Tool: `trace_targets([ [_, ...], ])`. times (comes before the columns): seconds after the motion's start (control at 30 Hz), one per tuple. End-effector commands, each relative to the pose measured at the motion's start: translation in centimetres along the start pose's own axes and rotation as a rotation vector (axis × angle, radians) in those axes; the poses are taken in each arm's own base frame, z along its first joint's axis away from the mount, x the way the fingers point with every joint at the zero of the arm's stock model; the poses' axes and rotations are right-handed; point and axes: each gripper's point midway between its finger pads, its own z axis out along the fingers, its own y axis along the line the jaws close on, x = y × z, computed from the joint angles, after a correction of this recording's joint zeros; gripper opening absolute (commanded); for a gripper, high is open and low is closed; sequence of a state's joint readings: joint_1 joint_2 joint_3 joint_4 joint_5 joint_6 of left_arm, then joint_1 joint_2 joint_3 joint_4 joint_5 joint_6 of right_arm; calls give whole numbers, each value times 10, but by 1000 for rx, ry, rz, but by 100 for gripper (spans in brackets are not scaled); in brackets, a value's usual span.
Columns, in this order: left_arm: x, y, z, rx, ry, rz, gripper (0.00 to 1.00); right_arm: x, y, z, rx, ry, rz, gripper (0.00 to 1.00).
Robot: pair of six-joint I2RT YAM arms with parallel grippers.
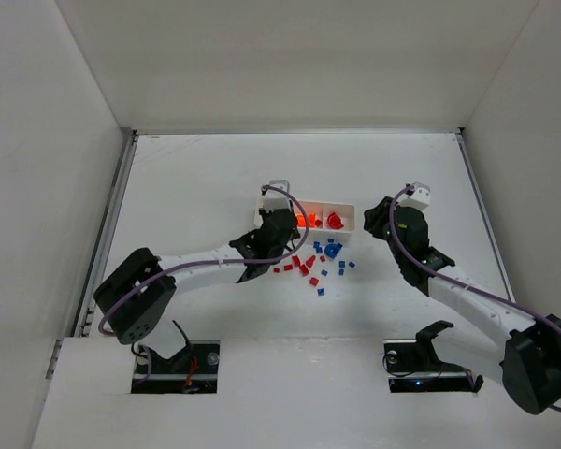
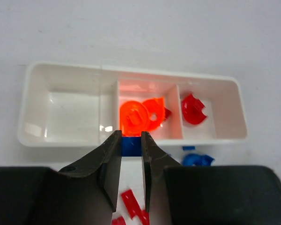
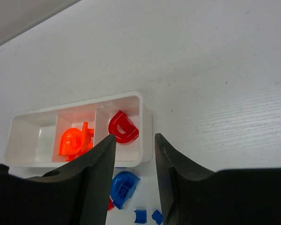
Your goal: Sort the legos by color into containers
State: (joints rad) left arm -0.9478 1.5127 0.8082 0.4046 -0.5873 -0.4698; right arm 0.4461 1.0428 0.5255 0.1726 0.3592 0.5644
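Observation:
The blue lego at the near side of the tray's middle section would miss if I opened now. It should stay in my left gripper until I have moved it about 4 cm to the left and lowered it about 5 cm, to the empty section.
The white three-compartment tray (image 2: 65,70) lies straight ahead in the left wrist view. Its left compartment is empty, orange legos (image 2: 140,115) fill the middle one, and a red curved piece (image 2: 193,108) lies in the right one. My left gripper (image 2: 131,140) is shut on a small blue lego (image 2: 131,146), held just in front of the tray's near wall. In the top view the left gripper (image 1: 280,224) covers the left end of the tray (image 1: 346,208). My right gripper (image 3: 133,136) stands open and empty, hovering near the tray's right end (image 3: 147,126).
Loose red legos (image 1: 294,267) and blue legos (image 1: 332,251) lie scattered on the white table in front of the tray. A larger blue curved piece (image 3: 124,187) and small blue bits (image 3: 140,215) sit below the right gripper. White walls enclose the table on three sides.

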Motion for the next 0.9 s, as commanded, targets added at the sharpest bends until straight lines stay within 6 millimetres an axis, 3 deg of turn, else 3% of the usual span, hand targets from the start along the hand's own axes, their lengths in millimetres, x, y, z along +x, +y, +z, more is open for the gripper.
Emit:
trace_targets([
  [0.0, -19, 10, 18, -13, -35, -84, 15, -12, 12, 2, -27, -44, -3, 44],
  [0.27, -14, 49, 53, -129, -14, -87, 17, -4, 23, 2, -51, -20, -37, 44],
  [0.43, -12, 62, 63, -167, -13, -89, 21, 15, 55, -14, -127, 19, -119, 40],
  [0.53, -12, 64, 65, -168, -20, -87, 26, 32, 86, -34, -221, 50, -180, 36],
  [0.7, -16, 65, 62, -161, -25, -96, 38, 63, 113, -49, -278, 105, -225, 38],
  [0.87, -32, 67, 40, -138, -65, -127, 41, 99, 141, -58, -322, 161, -272, 39],
])
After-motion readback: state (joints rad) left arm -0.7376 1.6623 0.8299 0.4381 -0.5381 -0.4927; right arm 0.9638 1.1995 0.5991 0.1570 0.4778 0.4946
